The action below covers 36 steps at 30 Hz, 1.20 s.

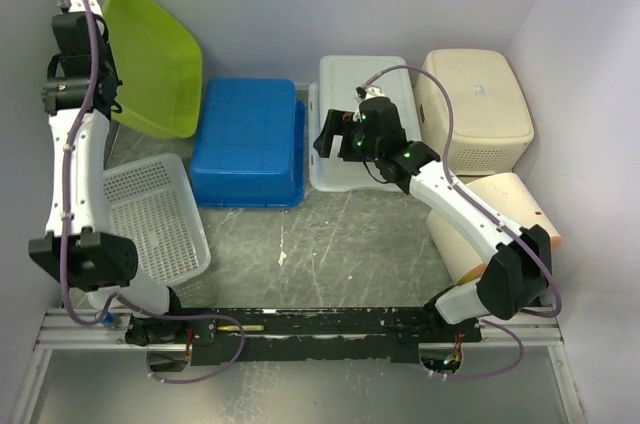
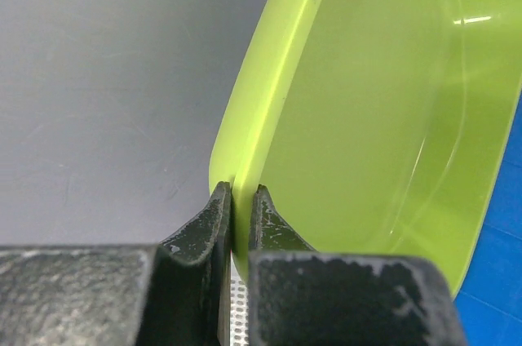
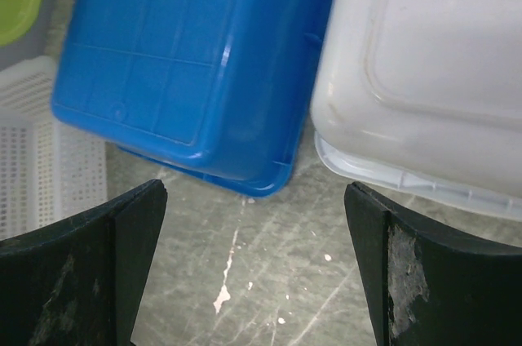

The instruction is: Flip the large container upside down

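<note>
My right gripper is to grab the large container's free rim [image 1: 199, 99] next, away from my left gripper, so that the container can be turned upside down.
The large lime-green container [image 1: 155, 64] stands tipped on its side at the back left, its open side facing right and leaning toward the wall. My left gripper [image 1: 108, 96] is shut on its rim; in the left wrist view the jaws [image 2: 239, 195] pinch the green rim [image 2: 269, 93] between them. My right gripper [image 1: 330, 134] is open and empty, hovering above the table between the blue and white containers; in the right wrist view [image 3: 255, 199] bare table shows between its fingers.
A blue container [image 1: 250, 139] and a white one [image 1: 360, 119] lie upside down at the back middle. A cream bin [image 1: 472, 109] and a second cream one [image 1: 500, 214] are on the right. A white perforated basket [image 1: 155, 214] lies under the left arm.
</note>
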{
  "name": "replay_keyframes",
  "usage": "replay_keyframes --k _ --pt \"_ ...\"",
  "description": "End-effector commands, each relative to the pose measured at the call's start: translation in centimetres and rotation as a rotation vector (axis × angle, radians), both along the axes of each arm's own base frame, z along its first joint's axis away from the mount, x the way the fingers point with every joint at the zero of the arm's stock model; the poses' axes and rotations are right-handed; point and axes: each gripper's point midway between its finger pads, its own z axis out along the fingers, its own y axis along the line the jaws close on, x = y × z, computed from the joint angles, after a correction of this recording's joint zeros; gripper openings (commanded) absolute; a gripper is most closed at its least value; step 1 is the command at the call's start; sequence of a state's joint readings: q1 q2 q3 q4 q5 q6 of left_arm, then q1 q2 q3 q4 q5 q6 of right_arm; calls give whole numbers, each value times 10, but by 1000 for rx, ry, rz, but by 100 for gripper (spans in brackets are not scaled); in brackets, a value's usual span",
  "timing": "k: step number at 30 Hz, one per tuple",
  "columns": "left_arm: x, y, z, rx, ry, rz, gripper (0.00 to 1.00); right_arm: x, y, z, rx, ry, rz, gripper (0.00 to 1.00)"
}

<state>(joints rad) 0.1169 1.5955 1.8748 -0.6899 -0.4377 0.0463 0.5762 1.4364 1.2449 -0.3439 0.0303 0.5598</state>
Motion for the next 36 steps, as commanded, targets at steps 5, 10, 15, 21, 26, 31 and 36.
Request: replay_keyframes --k 5,10,15,21,26,31,36 --pt "-52 -86 92 -230 -275 -364 7 -15 39 113 105 -383 335 91" --pt "-76 -132 84 -393 -262 -550 7 -53 70 159 63 -612 590 87" --pt "-90 -171 83 -545 -267 -701 7 -104 123 184 1 -795 712 88" --pt "-96 -182 85 -597 -272 -715 7 -117 176 166 -135 -773 663 92" --pt "-100 -186 81 -601 -244 -733 7 -116 204 145 -294 -818 554 93" --pt "-106 -187 80 -592 -239 -742 7 -99 221 121 -463 -800 457 77" --pt "-108 -188 75 -596 -228 -744 6 -103 224 133 -441 -826 430 7"
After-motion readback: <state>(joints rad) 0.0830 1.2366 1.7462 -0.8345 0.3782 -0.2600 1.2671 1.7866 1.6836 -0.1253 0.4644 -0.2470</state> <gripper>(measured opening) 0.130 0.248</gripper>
